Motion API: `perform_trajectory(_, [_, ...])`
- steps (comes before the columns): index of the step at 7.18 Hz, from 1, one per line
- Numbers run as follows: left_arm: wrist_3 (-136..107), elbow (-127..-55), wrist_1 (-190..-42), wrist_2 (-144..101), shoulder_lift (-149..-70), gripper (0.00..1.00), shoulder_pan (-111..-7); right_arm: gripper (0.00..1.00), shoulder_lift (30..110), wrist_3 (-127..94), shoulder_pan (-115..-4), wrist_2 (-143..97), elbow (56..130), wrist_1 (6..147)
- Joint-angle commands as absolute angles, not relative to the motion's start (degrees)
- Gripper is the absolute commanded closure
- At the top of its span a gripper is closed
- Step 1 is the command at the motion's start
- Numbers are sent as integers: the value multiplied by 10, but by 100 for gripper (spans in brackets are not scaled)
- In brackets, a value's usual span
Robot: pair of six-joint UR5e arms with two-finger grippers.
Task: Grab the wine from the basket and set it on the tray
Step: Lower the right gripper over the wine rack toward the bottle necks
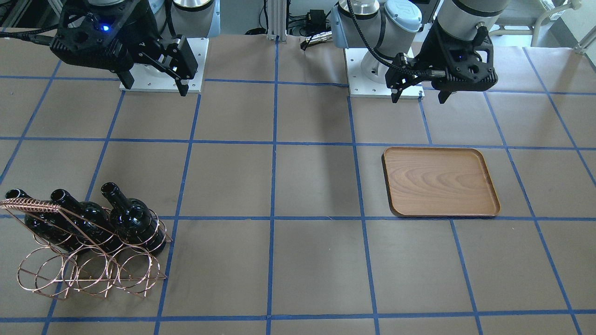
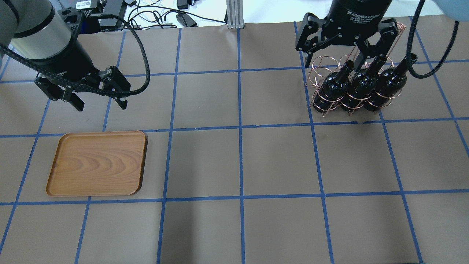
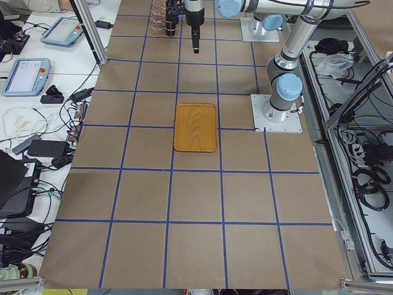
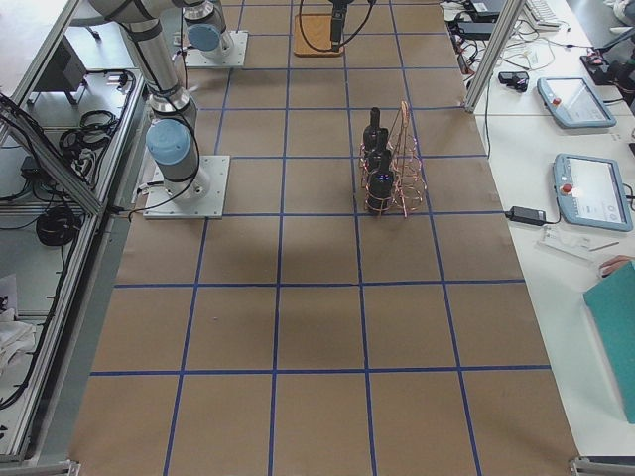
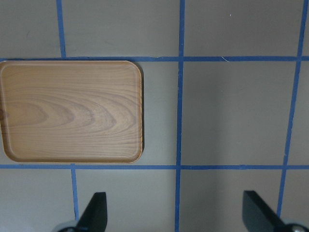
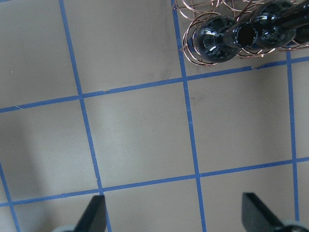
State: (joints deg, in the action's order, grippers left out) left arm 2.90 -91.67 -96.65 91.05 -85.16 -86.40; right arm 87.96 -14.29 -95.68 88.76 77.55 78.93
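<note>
My right gripper grabs the middle wine bottle by its neck (image 1: 66,200) next, to move the wine bottle from the basket toward the tray (image 1: 440,181).
Three black wine bottles (image 1: 132,218) (image 2: 331,88) lie tilted in the copper wire basket (image 1: 88,272) (image 2: 318,69), necks up toward the robot. The leftmost bottle (image 6: 217,41) shows in the right wrist view. My right gripper (image 2: 335,58) (image 1: 154,86) (image 6: 174,217) is open and empty, held high on the robot's side of the basket. The wooden tray (image 2: 97,163) (image 1: 440,181) (image 5: 72,111) lies bare on the other half of the table. My left gripper (image 2: 99,104) (image 1: 419,95) (image 5: 176,217) is open and empty, above the table beside the tray's robot-side edge.
The table (image 2: 238,165) is covered in brown paper with a blue tape grid. The arm bases (image 1: 160,83) (image 1: 384,86) stand at the robot's edge. An aluminium post (image 2: 233,14) and cables (image 2: 157,16) are at the far edge. Pendants (image 4: 571,99) lie on a side table.
</note>
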Motion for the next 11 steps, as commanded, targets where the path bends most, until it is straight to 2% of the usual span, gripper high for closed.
perform_trajectory(1, [29, -917, -967, 911, -852, 0, -864, 0, 879, -61, -948, 888, 777, 790])
perform_trajectory(3, [28, -917, -966, 911, -852, 0, -864, 0, 880, 34, -926, 879, 784, 791])
perform_trajectory(6, [28, -917, -965, 910, -852, 0, -864, 0, 887, 45, -917, 893, 799, 793])
perform_trajectory(9, [29, -917, -967, 911, -852, 0, -864, 0, 879, 103, -786, 894, 804, 800])
perform_trajectory(11, [29, -917, -967, 911, -852, 0, -863, 0, 844, 115, -759, 893, 858, 895])
